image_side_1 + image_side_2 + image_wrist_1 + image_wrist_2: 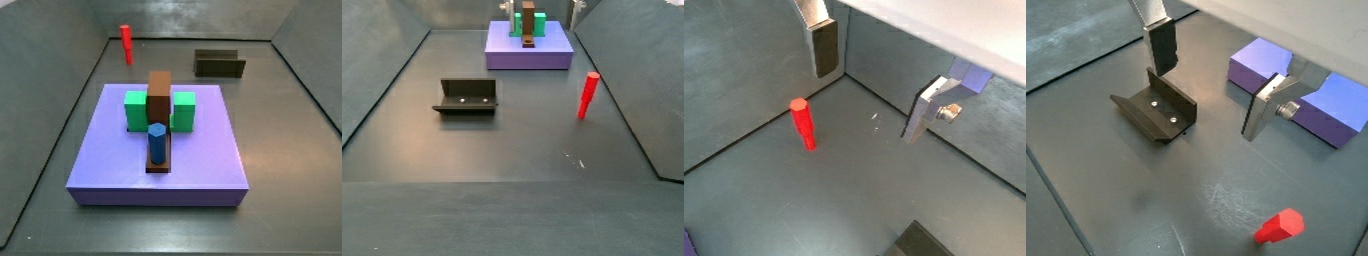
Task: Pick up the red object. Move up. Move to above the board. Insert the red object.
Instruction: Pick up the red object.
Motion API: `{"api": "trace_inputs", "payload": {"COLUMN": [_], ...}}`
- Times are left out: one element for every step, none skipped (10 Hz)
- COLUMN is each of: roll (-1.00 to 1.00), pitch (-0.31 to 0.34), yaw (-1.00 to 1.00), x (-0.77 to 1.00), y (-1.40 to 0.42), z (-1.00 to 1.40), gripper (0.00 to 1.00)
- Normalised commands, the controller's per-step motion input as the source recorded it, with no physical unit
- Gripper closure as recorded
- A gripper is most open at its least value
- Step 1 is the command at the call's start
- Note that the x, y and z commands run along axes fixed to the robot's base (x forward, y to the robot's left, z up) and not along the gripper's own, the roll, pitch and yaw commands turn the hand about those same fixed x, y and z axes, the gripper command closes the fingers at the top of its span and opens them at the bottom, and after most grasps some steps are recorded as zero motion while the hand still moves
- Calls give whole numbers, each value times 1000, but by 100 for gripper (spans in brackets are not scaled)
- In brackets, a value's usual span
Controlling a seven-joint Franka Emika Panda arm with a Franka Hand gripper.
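The gripper picks up the red peg by its upper end (124,30) next, since the peg stands tall and thin on its narrow base.
The red object (803,123), a thin red peg, stands upright on the dark floor. It also shows in the other wrist view (1277,227) and in both side views (127,44) (588,95). The lavender board (120,160) carries a brown bar (159,100), two green blocks (136,110) and a blue peg (156,142). The board also shows far off in a side view (549,55). My gripper (871,85) is open and empty, high above the floor. It hangs apart from the red peg, between the peg, the fixture and the board (1212,80).
The dark L-shaped fixture (1156,108) stands on the floor near one finger (1160,45); it also shows in both side views (219,63) (466,95). Grey walls enclose the floor. A board corner (1264,65) lies behind the other finger (1264,105).
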Motion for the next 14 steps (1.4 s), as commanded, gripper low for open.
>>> {"api": "trace_inputs", "payload": {"roll": [-49,-34,-10,-16,-49,-79,-89,-71,-71,-47,-17,0,0,49], "pitch": [-67,-44,-103,-123,-136,-176,-204,-229,-210,-130,-99,-83,-63,-34], "yaw": [-40,-29,-183,-166,-140,-157,-17,-23,-14,-17,0,-60,-37,-60], "x": [-703,-674,-506,-554,-569,-503,-329,-389,-331,-274,-226,-209,-69,-149], "y": [0,0,-74,-34,0,0,0,-14,0,0,0,0,0,0], "z": [-380,-260,-186,-109,-80,-106,-209,-277,-297,-257,-197,-329,-280,-429], "gripper": [0,0,0,0,0,0,0,0,0,0,0,0,0,0]}}
